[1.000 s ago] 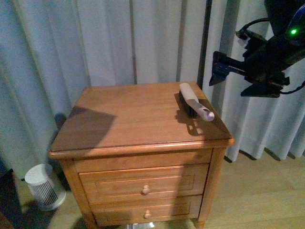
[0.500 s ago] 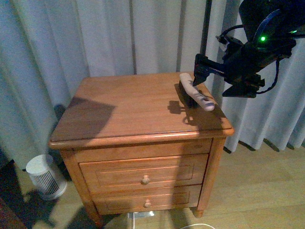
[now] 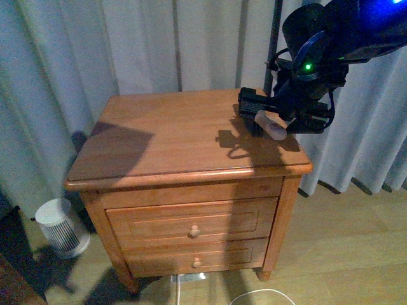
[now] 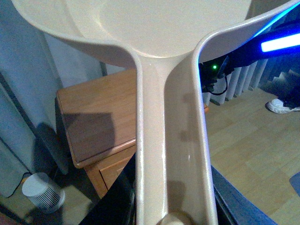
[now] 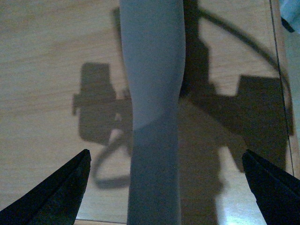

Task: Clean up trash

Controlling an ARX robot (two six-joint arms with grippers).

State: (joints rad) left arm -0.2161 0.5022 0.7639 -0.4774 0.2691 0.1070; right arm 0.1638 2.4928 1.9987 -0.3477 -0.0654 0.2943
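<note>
I will sweep up the trash, so my right gripper will next grab the brush by its pale handle [image 3: 270, 126].
No trash shows in any view. A white-handled brush [image 3: 272, 129] with dark bristles lies on the right side of the wooden nightstand [image 3: 159, 146]. My right gripper [image 3: 264, 114] is low over it and open. In the right wrist view its dark fingertips [image 5: 61, 192] stand wide on both sides of the pale brush handle [image 5: 152, 70], not touching it. My left gripper [image 4: 173, 208] is shut on the handle of a cream dustpan [image 4: 171, 117], held in the air in front of the nightstand [image 4: 93, 122].
Pale curtains [image 3: 127, 51] hang behind the nightstand. On the floor to its left stands a small white ribbed appliance [image 3: 60, 225]. A white cable [image 3: 254, 295] lies on the wood floor below the drawers. A shoe [image 4: 283, 105] shows at the far right of the left wrist view.
My right arm has come down and leftward from beside the curtain to the brush. Its open gripper now straddles the handle. The brush has stayed in place.
</note>
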